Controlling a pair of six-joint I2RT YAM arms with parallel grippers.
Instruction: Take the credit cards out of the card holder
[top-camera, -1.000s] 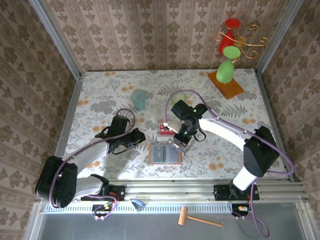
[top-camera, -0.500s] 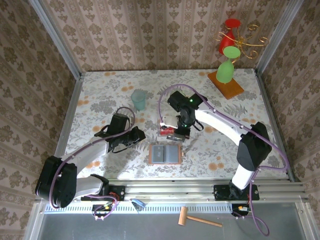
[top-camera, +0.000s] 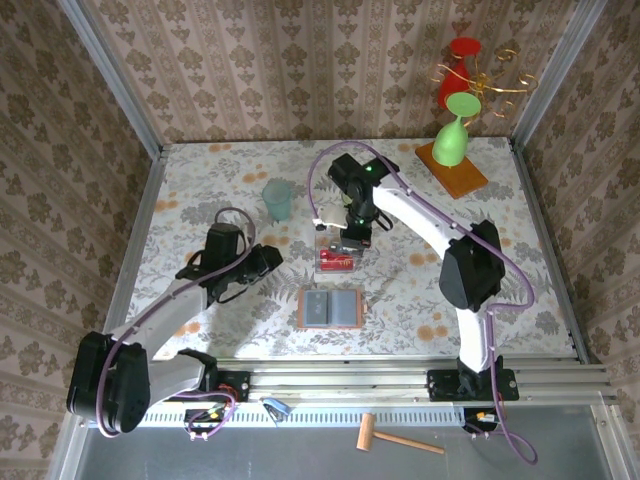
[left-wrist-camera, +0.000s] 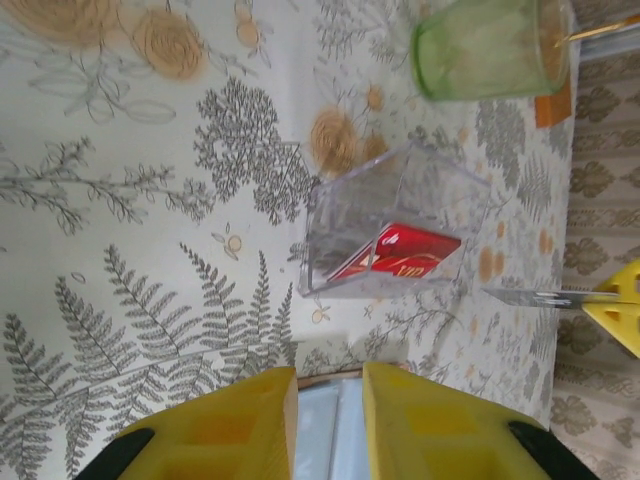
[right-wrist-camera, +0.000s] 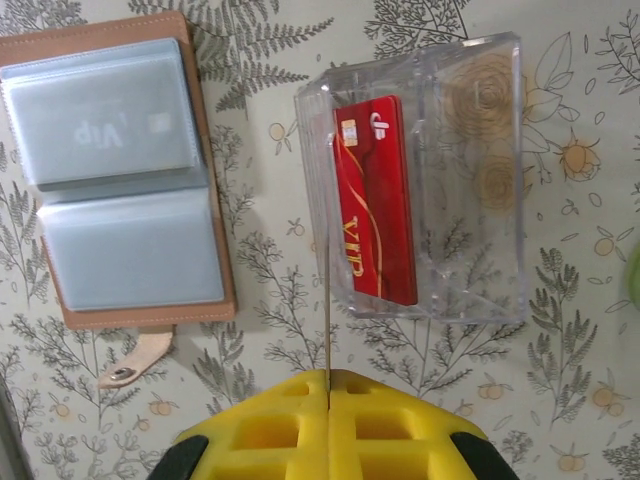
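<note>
The credit card would end up outside the empty section of the tray if I let go now, as it hangs over the tray side nearest the card holder (top-camera: 330, 307). My right gripper needs to keep holding it while it lowers about 6 cm and moves about 4 cm outward, and only then let go.
The card holder (top-camera: 330, 307) lies open on the table, tan outside with grey-blue pockets (right-wrist-camera: 120, 170). Behind it stands a clear tray (right-wrist-camera: 470, 180) with a red credit card (right-wrist-camera: 375, 200) inside. My right gripper (right-wrist-camera: 328, 378) is shut on another credit card (right-wrist-camera: 328, 250), seen edge-on as a thin line over the tray's left wall. In the top view that gripper (top-camera: 348, 238) hangs just over the tray (top-camera: 337, 257). My left gripper (left-wrist-camera: 330, 385) is open a little with nothing in it. It points at the clear tray from the left (top-camera: 265, 262).
A teal cup (top-camera: 277, 198) stands left of the right arm. A green cup (left-wrist-camera: 485, 45) stands behind the tray. A wooden board (top-camera: 462, 178) at the back right carries a green goblet (top-camera: 452, 135) and a red one (top-camera: 458, 75).
My right gripper carried a card from the card holder back to above the tray. My left gripper drew back to the left and its fingers parted slightly.
</note>
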